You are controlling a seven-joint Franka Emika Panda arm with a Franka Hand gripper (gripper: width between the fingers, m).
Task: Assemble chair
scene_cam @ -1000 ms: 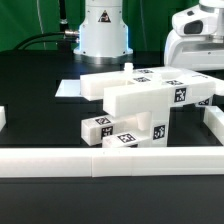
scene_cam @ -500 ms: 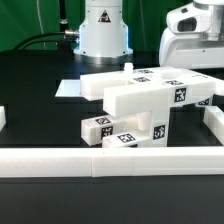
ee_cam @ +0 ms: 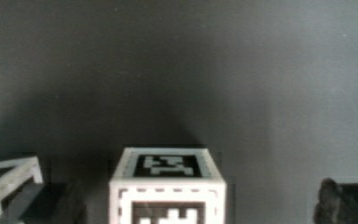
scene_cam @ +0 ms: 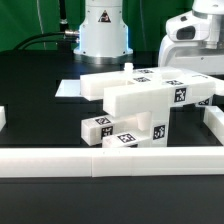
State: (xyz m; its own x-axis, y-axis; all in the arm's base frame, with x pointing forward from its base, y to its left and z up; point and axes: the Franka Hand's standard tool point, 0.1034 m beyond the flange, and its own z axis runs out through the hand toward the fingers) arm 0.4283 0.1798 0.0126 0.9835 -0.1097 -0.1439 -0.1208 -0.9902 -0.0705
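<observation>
My gripper's fingers reach down on either side of the small tagged block (ee_cam: 167,192) in the wrist view, so it is now time to close on the block.
The chair (scene_cam: 140,105) stands partly joined in the middle of the black table: white blocky panels with black-and-white tags, stacked and crossed, with small square pieces (scene_cam: 98,128) at its front. My gripper (scene_cam: 193,60) hangs at the exterior view's right, down behind the chair's right end, apart from it. In the wrist view my gripper (ee_cam: 194,205) is open. Its dark fingers (ee_cam: 44,200) stand wide on either side of a white tagged chair part (ee_cam: 167,180) without touching it. Nothing is held.
A long low white rail (scene_cam: 110,161) runs along the front, with side pieces at the exterior view's right (scene_cam: 214,126) and left (scene_cam: 3,118). The marker board (scene_cam: 68,88) lies flat behind the chair. The robot base (scene_cam: 103,30) stands at the back.
My gripper has shifted a little toward the exterior view's left and lower, behind the chair's right end. The chair parts have not moved.
</observation>
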